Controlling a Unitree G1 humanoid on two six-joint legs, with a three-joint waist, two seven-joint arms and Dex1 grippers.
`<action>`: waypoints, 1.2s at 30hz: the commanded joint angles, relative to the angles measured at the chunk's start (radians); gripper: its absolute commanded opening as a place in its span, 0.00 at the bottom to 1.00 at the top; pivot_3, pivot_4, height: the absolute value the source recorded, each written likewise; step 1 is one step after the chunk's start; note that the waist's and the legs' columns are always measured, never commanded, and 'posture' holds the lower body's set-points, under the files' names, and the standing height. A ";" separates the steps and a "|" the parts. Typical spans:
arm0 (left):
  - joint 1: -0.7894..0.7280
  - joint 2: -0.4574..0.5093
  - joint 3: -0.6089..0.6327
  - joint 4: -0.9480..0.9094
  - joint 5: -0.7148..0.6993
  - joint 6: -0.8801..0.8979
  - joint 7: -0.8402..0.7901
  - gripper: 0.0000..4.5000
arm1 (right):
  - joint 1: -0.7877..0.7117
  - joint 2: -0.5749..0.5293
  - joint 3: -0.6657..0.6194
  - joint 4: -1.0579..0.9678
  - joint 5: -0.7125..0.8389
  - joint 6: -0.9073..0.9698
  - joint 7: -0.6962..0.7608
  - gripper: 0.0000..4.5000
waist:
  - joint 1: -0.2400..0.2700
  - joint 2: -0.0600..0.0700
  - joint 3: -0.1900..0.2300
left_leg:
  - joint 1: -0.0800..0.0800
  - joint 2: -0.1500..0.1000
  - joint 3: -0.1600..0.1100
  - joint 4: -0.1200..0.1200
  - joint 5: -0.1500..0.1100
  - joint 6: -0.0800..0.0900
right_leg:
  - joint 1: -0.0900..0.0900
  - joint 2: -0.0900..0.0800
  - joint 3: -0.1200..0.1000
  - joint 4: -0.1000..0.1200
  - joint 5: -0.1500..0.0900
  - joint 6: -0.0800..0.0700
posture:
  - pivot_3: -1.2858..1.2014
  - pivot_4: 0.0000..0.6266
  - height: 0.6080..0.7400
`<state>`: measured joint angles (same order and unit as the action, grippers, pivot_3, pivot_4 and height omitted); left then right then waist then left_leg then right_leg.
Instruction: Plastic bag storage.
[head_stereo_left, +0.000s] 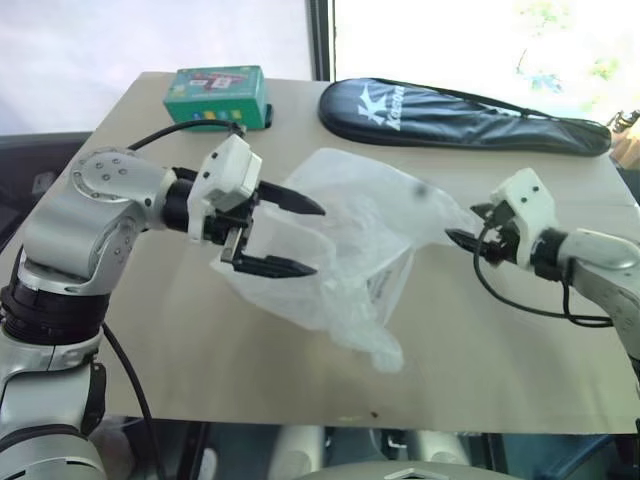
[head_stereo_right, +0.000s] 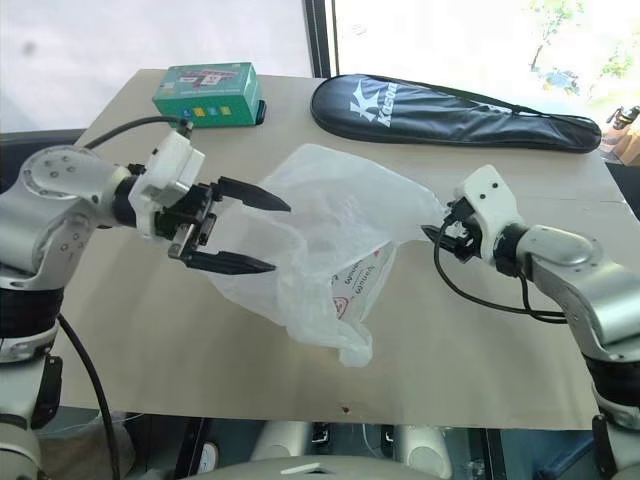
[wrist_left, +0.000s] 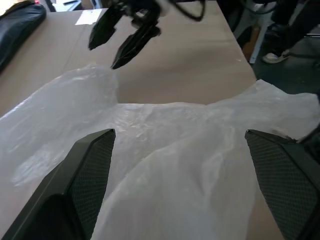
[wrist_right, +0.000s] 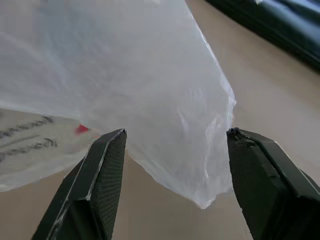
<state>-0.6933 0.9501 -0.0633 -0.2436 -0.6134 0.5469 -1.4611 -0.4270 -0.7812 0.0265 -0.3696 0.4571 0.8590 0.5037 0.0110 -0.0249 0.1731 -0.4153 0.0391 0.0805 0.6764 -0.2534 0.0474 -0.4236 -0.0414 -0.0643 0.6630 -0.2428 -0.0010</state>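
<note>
Next, my left gripper pinches the bag by its crinkled edge (head_stereo_left: 278, 235), since the thin film (head_stereo_left: 350, 285) lies slack and loosely bunched on the tabletop.
The plastic bag (head_stereo_left: 350, 250), thin, crinkly and translucent white with some print on it, lies loosely bunched in the middle of the table. My left gripper (head_stereo_left: 316, 240) is at the bag's left edge, open wide and pointing right. In the left wrist view the film spreads between and ahead of its fingers (wrist_left: 90, 165). My right gripper (head_stereo_left: 462, 232) hovers at the bag's right tip, open and pointing left. In the right wrist view the bag's corner (wrist_right: 200, 165) hangs between its spread fingers (wrist_right: 107, 165), and they are not closed on it.
A long black racket cover (head_stereo_left: 460, 115) lies along the table's far right. A green box (head_stereo_left: 218, 95) stands at the far left. The tan tabletop (head_stereo_left: 200, 360) is bare in front of the bag, up to its near edge.
</note>
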 joint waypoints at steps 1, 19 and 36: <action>0.005 -0.027 -0.032 -0.056 0.032 -0.091 -0.032 0.97 | -0.046 0.005 0.062 0.156 -0.110 -0.130 0.049 0.71 | 0.002 0.000 0.000 | 0.000 0.000 0.000 0.000 0.000 0.000 | 0.000 0.000 0.000 0.000 0.000 0.000 | 0.52 0.24 1.00; -0.159 -0.347 -0.401 0.258 0.336 -0.680 -0.153 0.59 | -0.216 0.191 0.087 0.627 -0.252 -0.362 0.163 0.00 | 0.000 0.001 0.000 | -0.001 0.001 0.002 0.007 -0.002 0.004 | 0.000 0.002 0.002 0.002 0.001 0.000 | 0.52 0.24 1.00; -0.583 -0.400 0.312 0.653 -0.150 0.007 0.509 0.02 | -0.519 0.296 -0.439 0.463 0.280 -0.030 0.028 0.00 | -0.002 0.003 0.002 | 0.000 0.002 0.002 0.008 -0.002 0.004 | 0.000 0.001 0.002 0.005 0.001 0.000 | 0.52 0.24 1.00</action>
<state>-1.2383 0.5472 0.1865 0.3478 -0.7505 0.5749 -1.0126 -0.8772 -0.4738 -0.3345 0.1471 0.6541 0.8135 0.5622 0.0088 -0.0219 0.1749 -0.4152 0.0406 0.0824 0.6847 -0.2557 0.0510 -0.4237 -0.0414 -0.0625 0.6702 -0.2421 -0.0008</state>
